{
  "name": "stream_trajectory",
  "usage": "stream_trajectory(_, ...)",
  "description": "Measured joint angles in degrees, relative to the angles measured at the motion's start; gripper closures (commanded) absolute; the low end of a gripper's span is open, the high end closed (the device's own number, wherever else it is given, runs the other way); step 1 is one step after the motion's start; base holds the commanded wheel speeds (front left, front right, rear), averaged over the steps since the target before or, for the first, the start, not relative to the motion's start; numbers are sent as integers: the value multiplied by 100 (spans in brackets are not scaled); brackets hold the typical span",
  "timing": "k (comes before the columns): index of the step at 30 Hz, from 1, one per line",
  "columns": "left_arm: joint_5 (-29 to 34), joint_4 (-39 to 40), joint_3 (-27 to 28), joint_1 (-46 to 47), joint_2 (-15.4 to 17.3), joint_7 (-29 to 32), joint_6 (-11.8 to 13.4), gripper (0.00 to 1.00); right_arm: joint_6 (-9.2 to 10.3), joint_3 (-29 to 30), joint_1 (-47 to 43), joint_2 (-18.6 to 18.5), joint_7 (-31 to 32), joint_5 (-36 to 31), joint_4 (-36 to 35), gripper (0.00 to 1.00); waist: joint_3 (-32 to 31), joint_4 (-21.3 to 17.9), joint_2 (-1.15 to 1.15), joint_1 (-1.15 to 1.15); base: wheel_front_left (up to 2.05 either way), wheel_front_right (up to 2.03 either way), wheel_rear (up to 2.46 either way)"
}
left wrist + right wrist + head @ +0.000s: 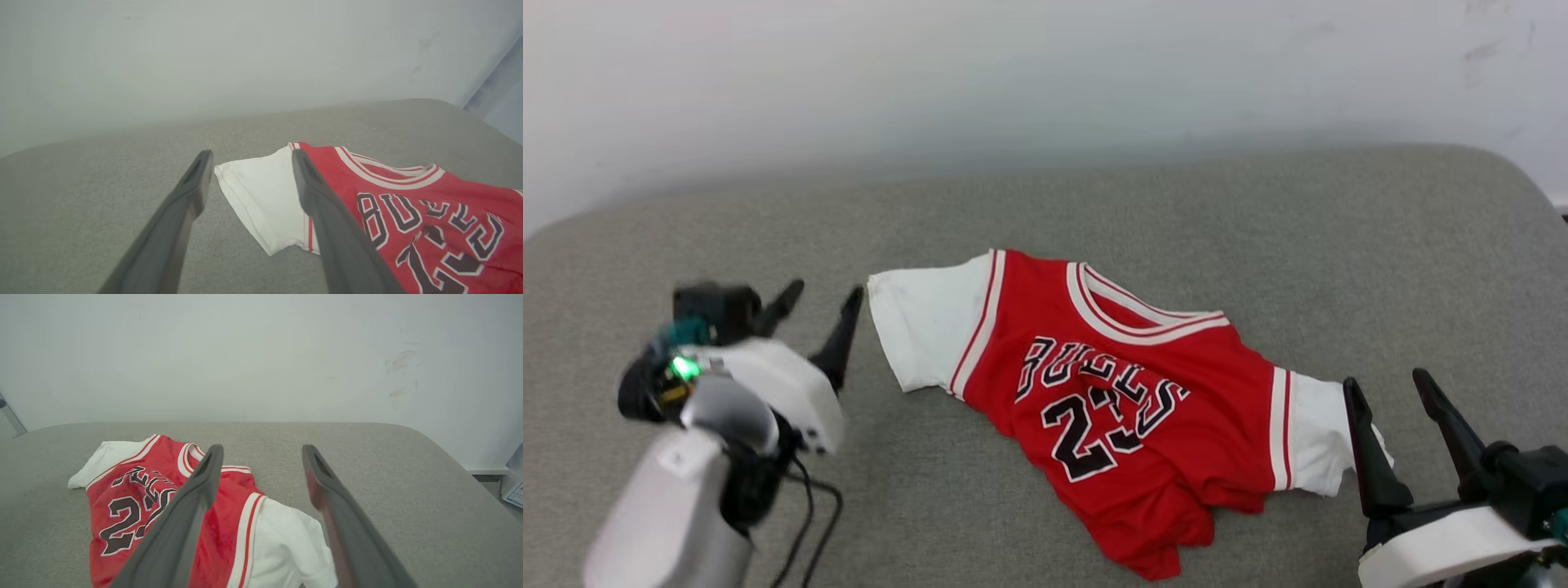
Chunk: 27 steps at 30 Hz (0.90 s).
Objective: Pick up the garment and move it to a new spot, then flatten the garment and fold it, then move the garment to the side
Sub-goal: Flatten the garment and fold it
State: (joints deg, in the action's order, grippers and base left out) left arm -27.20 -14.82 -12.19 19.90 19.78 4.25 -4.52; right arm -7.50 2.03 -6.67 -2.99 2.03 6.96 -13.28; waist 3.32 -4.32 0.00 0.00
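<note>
The garment [1127,392] lies slack on the cushion, so my left gripper needs to grab it next by the open edge of its white sleeve [873,290].
The garment [1127,392], a red jersey T-shirt with white sleeves and dark numerals, lies rumpled and skewed on the grey cushion [1045,212], its lower hem bunched toward me. My left gripper [821,306] hovers open just left of the white sleeve [265,196], holding nothing. My right gripper [1388,388] stands open beside the other white sleeve [290,543], one finger overlapping the sleeve's edge in the head view. In the right wrist view the garment [135,498] lies to the left of and under the fingers [192,510].
A pale wall [1045,73] rises behind the cushion's rounded far edge. Bare grey cushion stretches to the right [1421,261] and behind the garment. A black cable [809,514] hangs from my left arm.
</note>
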Motion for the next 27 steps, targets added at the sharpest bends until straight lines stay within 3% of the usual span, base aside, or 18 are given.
stream_trajectory(7, -702, -616, -76, 1325, 482, 1405, -246, 0, 0, -71, 367, 0, -177, 75, 96, 0, 595, -246, 0, 1, 0, 0, 0)
stream_trajectory(16, -1428, -1412, -285, 2459, 1213, 3377, -288, 0, 0, -182, 758, 2, -510, 196, 389, 0, 1391, -648, 0, 1, 0, 0, 0)
stream_trajectory(27, -1660, -1869, -642, 2983, 1525, 4311, -289, 0, 0, -305, 1074, 2, -829, 346, 758, 0, 2135, -1044, 0, 1, 0, 0, 0)
